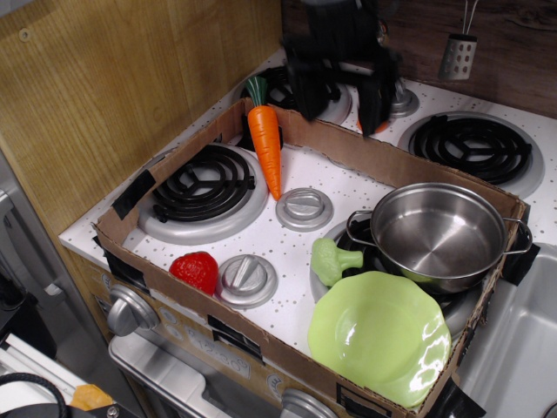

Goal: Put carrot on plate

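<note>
I will next grab the carrot [265,139] with my gripper by the thick upper part of its orange body [264,128], because it is long and leans on the cardboard side.
The carrot [265,139] is long, glossy orange with a dark green top. It lies leaning against the cardboard wall at the back left of the toy stove, tip pointing toward the front. The lime-green scalloped plate [379,336] sits at the front right corner, with nothing on it. My black gripper [341,97] hangs above the back wall of the box, to the right of the carrot's top and higher. Its two fingers are spread wide apart with nothing between them. The image of it is blurred.
A steel pot [439,233] with two handles stands behind the plate. A green broccoli piece [332,259] lies left of the plate. A red toy [195,270] sits at the front left. A cardboard rim [174,296] encloses the stove; a wooden wall is on the left.
</note>
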You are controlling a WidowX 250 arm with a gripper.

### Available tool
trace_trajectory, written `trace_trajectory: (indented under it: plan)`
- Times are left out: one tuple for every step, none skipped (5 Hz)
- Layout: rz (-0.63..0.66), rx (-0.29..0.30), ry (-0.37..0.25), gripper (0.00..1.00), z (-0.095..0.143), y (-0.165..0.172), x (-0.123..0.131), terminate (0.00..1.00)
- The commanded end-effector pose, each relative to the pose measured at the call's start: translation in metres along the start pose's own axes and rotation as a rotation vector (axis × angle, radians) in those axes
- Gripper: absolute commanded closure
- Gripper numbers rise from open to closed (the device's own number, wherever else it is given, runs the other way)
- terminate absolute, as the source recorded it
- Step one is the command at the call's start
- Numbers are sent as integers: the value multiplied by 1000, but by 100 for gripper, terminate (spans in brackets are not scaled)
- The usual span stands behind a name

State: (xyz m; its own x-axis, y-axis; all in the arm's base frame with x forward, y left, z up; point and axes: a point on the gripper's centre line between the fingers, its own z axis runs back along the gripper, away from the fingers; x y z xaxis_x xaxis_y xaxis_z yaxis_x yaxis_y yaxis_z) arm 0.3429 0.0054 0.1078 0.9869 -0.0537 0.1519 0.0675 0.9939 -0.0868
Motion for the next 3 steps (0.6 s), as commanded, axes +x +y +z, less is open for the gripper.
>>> trace_trajectory:
  plan:
    - [357,34,-186,0,14,32,5,0]
    - [528,80,-299,0,1,46,4,0]
    - [483,108,-315,0,-10,61,3,0]
